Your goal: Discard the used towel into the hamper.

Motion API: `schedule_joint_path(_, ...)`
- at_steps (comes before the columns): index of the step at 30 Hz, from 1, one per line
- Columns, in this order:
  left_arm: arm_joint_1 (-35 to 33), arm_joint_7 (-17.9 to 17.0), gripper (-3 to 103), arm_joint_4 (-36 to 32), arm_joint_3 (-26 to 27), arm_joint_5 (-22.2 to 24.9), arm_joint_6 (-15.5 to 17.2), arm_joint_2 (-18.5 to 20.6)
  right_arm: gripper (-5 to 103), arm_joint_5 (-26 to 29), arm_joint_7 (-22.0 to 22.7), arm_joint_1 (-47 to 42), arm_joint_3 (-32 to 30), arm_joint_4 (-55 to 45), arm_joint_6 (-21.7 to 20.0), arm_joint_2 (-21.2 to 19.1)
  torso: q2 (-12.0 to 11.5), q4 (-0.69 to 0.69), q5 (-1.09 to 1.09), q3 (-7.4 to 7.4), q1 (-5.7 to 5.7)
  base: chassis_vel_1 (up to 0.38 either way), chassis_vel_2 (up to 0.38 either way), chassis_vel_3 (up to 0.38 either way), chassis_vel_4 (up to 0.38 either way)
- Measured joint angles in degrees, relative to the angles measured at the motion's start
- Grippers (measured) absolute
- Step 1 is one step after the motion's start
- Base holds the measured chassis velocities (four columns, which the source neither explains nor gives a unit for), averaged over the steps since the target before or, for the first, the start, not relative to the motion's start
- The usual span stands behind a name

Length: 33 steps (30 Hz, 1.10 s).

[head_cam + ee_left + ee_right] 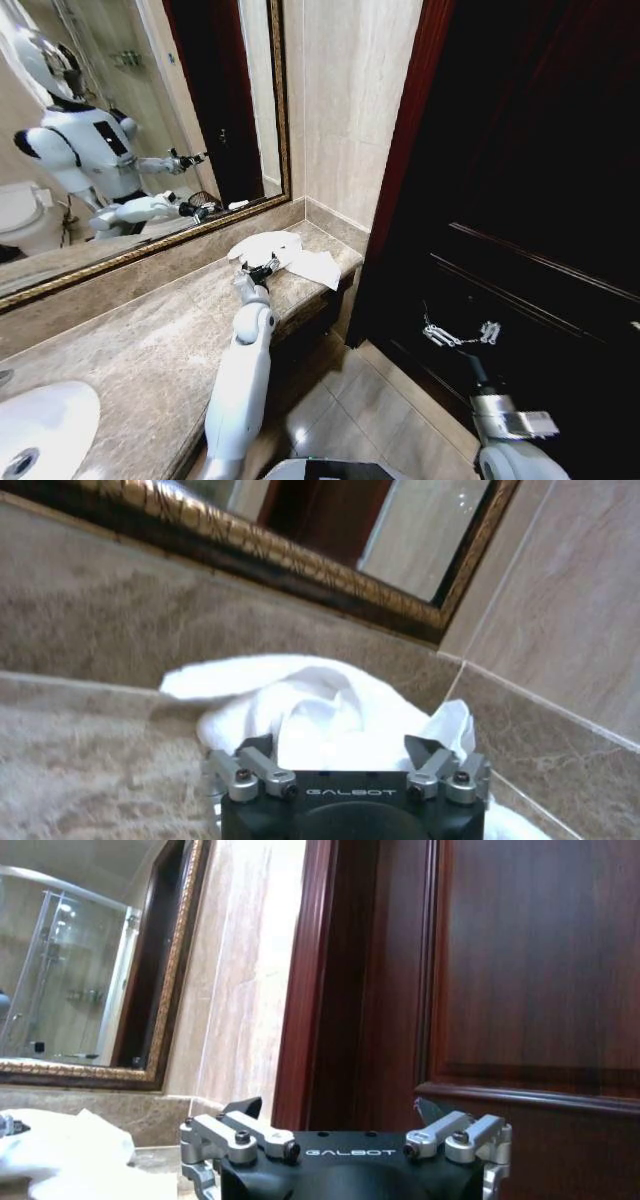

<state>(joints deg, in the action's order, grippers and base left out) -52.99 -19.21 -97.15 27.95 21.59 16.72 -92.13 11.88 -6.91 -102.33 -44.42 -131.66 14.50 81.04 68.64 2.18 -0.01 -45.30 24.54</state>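
Observation:
I will next grab the white towel with my left gripper by its bulging middle fold [267, 252]. The fold stands up from the counter, while the towel's loose end [318, 268] lies flat.
The used towel [285, 253] is a crumpled white heap at the far end of the marble counter [150, 340], in the corner by the wall. My left gripper [262, 270] is stretched out to it and stands open. In the left wrist view the towel [320, 705] bulges up between the spread fingertips [256, 748] of the left gripper [340, 748]. My right gripper [460, 335] hangs open in the air before the dark door, away from the counter. In the right wrist view the right gripper [335, 1108] holds nothing, and the towel [60, 1155] lies off to one side. The hamper is out of view.
A gold-framed mirror [140, 130] runs along the wall behind the counter. A white sink [40, 425] lies at the counter's near end. A dark wooden door [530, 200] closes off the right side. Tiled floor [370, 410] lies between counter and door.

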Motion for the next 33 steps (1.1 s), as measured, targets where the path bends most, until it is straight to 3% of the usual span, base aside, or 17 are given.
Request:
schedule_joint_path(1, 0.1, -0.4, 80, 0.5, -0.3, 0.8, 0.0, 0.0, 100, 0.4, -0.1, 0.3, -0.1, 0.2, 0.0, 0.0, 0.0, 0.0, 0.0, 0.0, 0.0, 0.0, 0.0, 0.0, 0.0)
schedule_joint_path(4, 0.0, -0.5, 75, 0.6, -0.5, 1.2, -0.1, 0.0, 100, 0.9, -0.1, 0.8, -0.3, 0.5, 0.0, 0.0, 0.0, 0.0, 0.02, 0.0, 0.0, 0.0, 0.0, 0.0, 0.0)
schedule_joint_path(6, -0.3, -0.5, 64, 0.6, -0.6, 1.7, -0.4, 0.0, 100, 1.4, -0.1, 1.1, -0.7, 0.7, 0.0, -0.2, 0.0, 0.01, 0.01, 0.0, 0.0, 0.0, 0.0, 0.0, 0.0)
schedule_joint_path(8, -0.3, -0.4, 64, 0.7, -0.6, 1.9, -0.6, 0.0, 100, 1.6, -0.1, 1.2, -0.8, 0.7, 0.0, -0.2, 0.0, 0.01, 0.01, 0.0, 0.0, 0.0, 0.0, 0.0, 0.0)
schedule_joint_path(10, -0.4, 0.0, 47, 0.9, -0.5, 2.7, -1.4, 0.0, 100, 3.0, 0.3, 1.7, -1.5, 0.7, 0.0, -0.7, 0.0, 0.01, 0.0, 0.0, 0.0, 0.0, 0.0, 0.0, 0.0)
schedule_joint_path(13, -0.5, 0.1, 42, 0.9, -0.4, 3.6, -1.6, 0.0, 100, 3.5, 0.9, 2.0, -1.9, 0.8, -0.1, -1.1, 0.0, 0.01, 0.01, 0.0, 0.0, 0.0, 0.0, 0.0, 0.0)
schedule_joint_path(15, -0.7, 0.2, 32, 0.9, -0.4, 4.6, -1.9, 0.0, 100, 3.6, 1.1, 2.1, -2.1, 0.8, -0.1, -1.1, 0.0, 0.01, 0.01, 0.0, 0.0, 0.0, 0.0, 0.0, 0.0)
schedule_joint_path(17, -0.8, 0.2, 32, 0.9, -0.4, 4.7, -2.0, 0.0, 100, 3.6, 1.1, 2.1, -2.1, 0.8, -0.1, -1.1, 0.0, 0.01, 0.01, 0.0, 0.0, 0.0, 0.0, 0.0, 0.0)
schedule_joint_path(18, -0.9, 0.5, 20, 0.6, -0.4, 5.2, -2.4, 0.0, 100, 3.7, 1.1, 2.1, -2.0, 0.7, -0.1, -1.1, 0.0, 0.01, 0.01, 0.0, 0.0, 0.0, 0.0, 0.0, 0.0)
schedule_joint_path(22, -1.4, 0.8, 4, -0.3, -0.4, 5.9, -2.9, 0.0, 100, 3.6, 1.1, 2.1, -1.9, 0.6, -0.1, -1.0, 0.0, 0.01, 0.01, 0.0, 0.0, 0.0, 0.0, 0.0, 0.0)
schedule_joint_path(27, -3.5, 1.9, 0, -2.7, -0.4, 6.2, -3.8, 0.0, 100, 3.8, 2.1, 2.4, -1.8, 0.6, 0.0, -0.9, 0.0, 0.01, 0.01, 0.0, 0.0, 0.0, 0.0, 0.0, 0.0)
schedule_joint_path(29, -4.8, 3.4, 0, -4.2, -0.2, 5.5, -4.1, 0.0, 100, 3.9, 2.3, 2.6, -1.7, 0.6, 0.0, -0.8, 0.0, 0.0, 0.03, 0.0, 0.0, 0.0, 0.0, 0.0, 0.0)
schedule_joint_path(31, -7.8, 7.4, 0, -6.8, 0.2, 2.1, -6.5, 0.1, 100, 4.1, 2.6, 2.9, -1.7, 0.7, 0.3, -0.6, 0.0, 0.0, 0.05, 0.0, -0.01, 0.0, 0.0, 0.0, 0.0)
schedule_joint_path(33, -8.8, 8.4, 0, -7.8, 0.3, 1.1, -7.4, 0.1, 100, 4.2, 2.7, 3.0, -1.6, 0.7, 0.4, -0.5, 0.0, 0.0, 0.02, 0.0, -0.01, 0.0, 0.0, 0.0, 0.0)
